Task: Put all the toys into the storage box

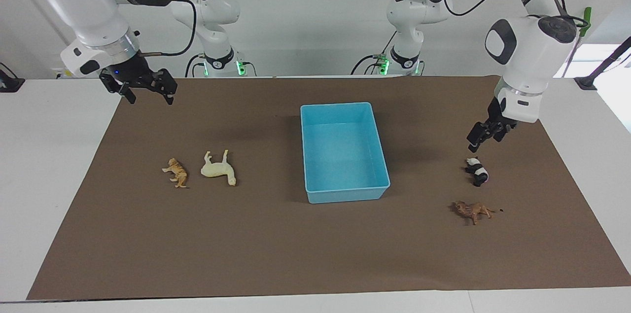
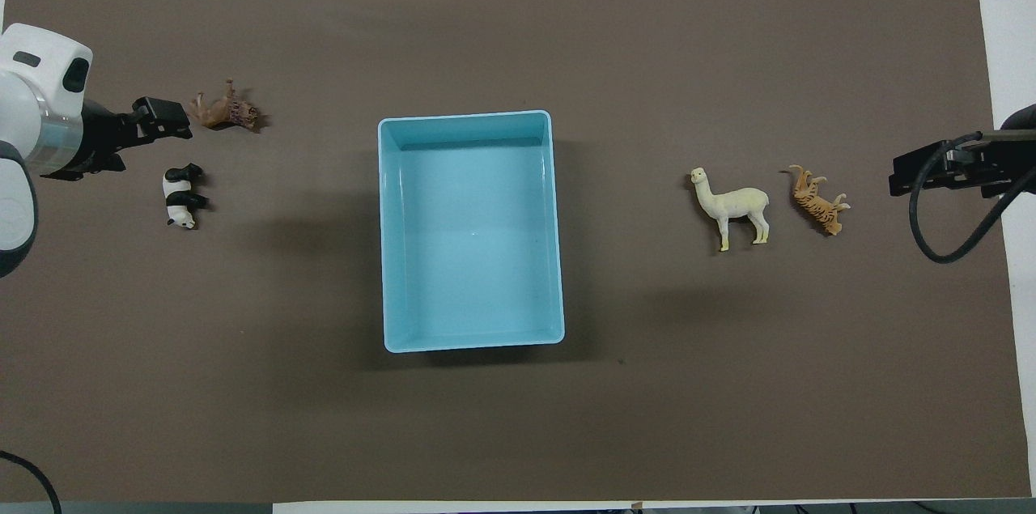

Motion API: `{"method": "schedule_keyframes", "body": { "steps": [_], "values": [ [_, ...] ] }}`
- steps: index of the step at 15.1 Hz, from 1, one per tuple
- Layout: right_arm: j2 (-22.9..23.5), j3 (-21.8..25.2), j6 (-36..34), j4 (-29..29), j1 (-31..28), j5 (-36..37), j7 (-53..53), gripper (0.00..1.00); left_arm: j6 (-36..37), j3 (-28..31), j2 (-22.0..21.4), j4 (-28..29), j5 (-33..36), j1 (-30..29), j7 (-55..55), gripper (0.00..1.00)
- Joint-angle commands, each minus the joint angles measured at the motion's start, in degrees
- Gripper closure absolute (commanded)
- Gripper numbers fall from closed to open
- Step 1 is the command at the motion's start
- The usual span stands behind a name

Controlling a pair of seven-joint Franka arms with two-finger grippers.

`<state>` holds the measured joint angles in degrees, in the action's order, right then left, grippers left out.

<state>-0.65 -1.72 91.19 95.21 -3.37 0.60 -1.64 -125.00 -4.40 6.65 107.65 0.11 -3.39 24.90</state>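
I should next grab the cream-yellow horse-like animal by its body (image 2: 738, 204) with my right gripper, to put it into the storage box.
The light blue storage box (image 1: 345, 193) (image 2: 473, 345) stands in the middle of the brown mat with nothing in it. Four toys lie on the mat. The panda (image 1: 477, 171) (image 2: 181, 195) and the brown lion (image 1: 473, 211) (image 2: 223, 111) are toward the left arm's end. The cream animal (image 1: 218, 169) (image 2: 732, 203) and the orange tiger (image 1: 176, 173) (image 2: 817, 198) are toward the right arm's end. My left gripper (image 1: 483, 139) (image 2: 163, 117) hangs open in the air beside the brown lion, holding nothing. My right gripper (image 1: 146, 90) (image 2: 913, 172) waits open over the mat's edge at the right arm's end.
The brown mat (image 1: 276, 249) covers most of the white table (image 1: 44, 165). The arm bases stand along the table's edge nearest the robots. A black cable (image 2: 943, 243) loops down from the right wrist.
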Motion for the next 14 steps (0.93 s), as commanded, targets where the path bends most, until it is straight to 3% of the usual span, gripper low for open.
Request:
{"method": "schedule_keyframes", "body": {
  "steps": [1, 4, 7, 10, 12, 14],
  "values": [
    [-0.32, -0.56, -0.75, 0.16, -1.12, 0.54, 1.73, 0.0, -5.51, -0.26, 3.8, -1.03, 2.34, -0.04, 10.74, 0.0],
    [-0.49, -0.65, 0.03, 0.42, -1.38, 0.54, 4.96, 0.0, -8.58, -0.26, 7.76, -2.7, 5.76, 0.31, 22.26, 0.0],
    [-0.67, -0.91, 8.01, 4.88, 0.72, 0.46, 7.62, 0.0, -11.05, -0.26, 10.56, -2.97, 6.39, 0.92, 34.38, 0.0],
    [2.74, -1.26, 11.37, 5.34, 1.26, -0.33, 7.0, 0.0, -10.97, 3.06, 18.65, -8.67, 13.3, 8.55, 55.27, 0.0],
    [5.21, -1.35, 13.39, 6.65, 3.53, -0.33, 7.18, 0.0, -11.93, 3.34, 19.19, -9.38, 14.65, 9.02, 63.76, 0.0],
    [7.58, -1.35, 18.82, 8.76, 4.24, -0.33, 6.74, 0.0, -13.86, 3.52, 19.19, -8.69, 14.83, 8.75, 63.78, 0.0]
  ]
}}
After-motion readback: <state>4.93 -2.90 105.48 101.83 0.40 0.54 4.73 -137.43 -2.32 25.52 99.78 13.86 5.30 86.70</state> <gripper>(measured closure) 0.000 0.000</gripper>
